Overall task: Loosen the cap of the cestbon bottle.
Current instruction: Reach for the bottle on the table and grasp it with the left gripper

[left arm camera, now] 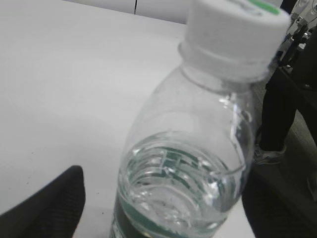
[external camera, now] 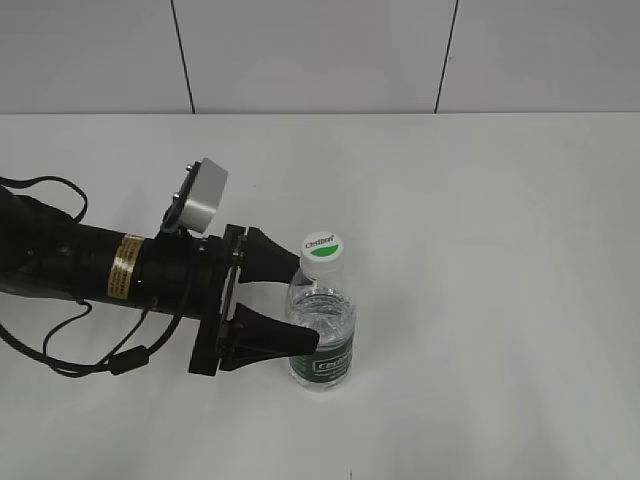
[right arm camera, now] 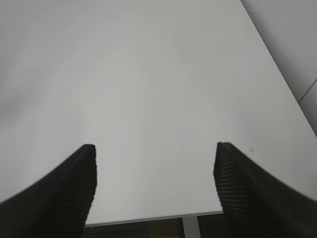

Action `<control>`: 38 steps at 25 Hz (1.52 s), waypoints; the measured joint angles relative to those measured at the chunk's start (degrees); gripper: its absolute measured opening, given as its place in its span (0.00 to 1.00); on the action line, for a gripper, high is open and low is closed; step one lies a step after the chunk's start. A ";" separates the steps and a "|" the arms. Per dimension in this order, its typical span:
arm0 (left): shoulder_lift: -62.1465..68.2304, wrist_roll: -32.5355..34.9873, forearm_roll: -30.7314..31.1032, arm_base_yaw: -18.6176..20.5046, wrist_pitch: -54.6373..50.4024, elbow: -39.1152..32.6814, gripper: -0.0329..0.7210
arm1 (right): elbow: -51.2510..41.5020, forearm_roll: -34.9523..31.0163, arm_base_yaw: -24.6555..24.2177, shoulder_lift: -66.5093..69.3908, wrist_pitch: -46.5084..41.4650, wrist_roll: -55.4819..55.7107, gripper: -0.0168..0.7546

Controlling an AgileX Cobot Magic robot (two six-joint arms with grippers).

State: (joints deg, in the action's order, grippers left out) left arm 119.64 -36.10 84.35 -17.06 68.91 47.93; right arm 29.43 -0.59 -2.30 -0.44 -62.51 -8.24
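My left gripper grabs the cestbon bottle by its body (external camera: 320, 320) (left arm camera: 183, 163) next, to keep it steady for loosening its cap.
The cestbon bottle (external camera: 322, 330) stands upright on the white table, clear, partly filled with water, with a dark green label band near its base. Its white cap (external camera: 322, 247) with a green half-disc sits on the neck. My left gripper (external camera: 298, 300) is open, with one black finger on each side of the bottle's body. In the left wrist view the bottle (left arm camera: 188, 148) and cap (left arm camera: 233, 29) fill the frame, and a gap shows between the left finger and the bottle. My right gripper (right arm camera: 154, 158) is open and empty over bare table. It is out of the exterior view.
The white table (external camera: 500, 250) runs back to a grey panelled wall. Black cables (external camera: 90, 350) trail from the left arm at the front left. The table's edge (right arm camera: 148, 218) shows under the right gripper.
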 joint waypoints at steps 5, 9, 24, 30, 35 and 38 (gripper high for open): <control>0.00 -1.08 -0.95 -1.00 0.00 0.00 0.82 | 0.00 0.00 0.00 0.00 0.00 0.00 0.75; 0.00 -1.46 -2.14 -2.26 0.05 0.00 0.82 | 0.00 0.00 0.00 0.00 0.00 0.00 0.75; 1.37 -3.00 -6.42 -6.04 0.28 0.00 0.82 | 0.00 0.00 0.00 0.00 -0.05 0.00 0.75; 1.84 -3.21 -7.66 -6.29 0.28 0.00 0.82 | 0.00 0.00 0.00 0.00 0.00 0.00 0.75; 1.84 -3.26 -8.14 -6.48 0.28 0.00 0.82 | 0.00 0.00 0.00 0.00 0.00 0.00 0.75; 1.84 -3.43 -8.14 -6.66 0.28 0.00 0.82 | 0.00 0.00 0.00 0.00 0.00 0.00 0.75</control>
State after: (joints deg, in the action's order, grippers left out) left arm 121.49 -39.52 76.21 -23.71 69.18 47.93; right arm 29.43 -0.59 -2.30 -0.44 -62.51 -8.24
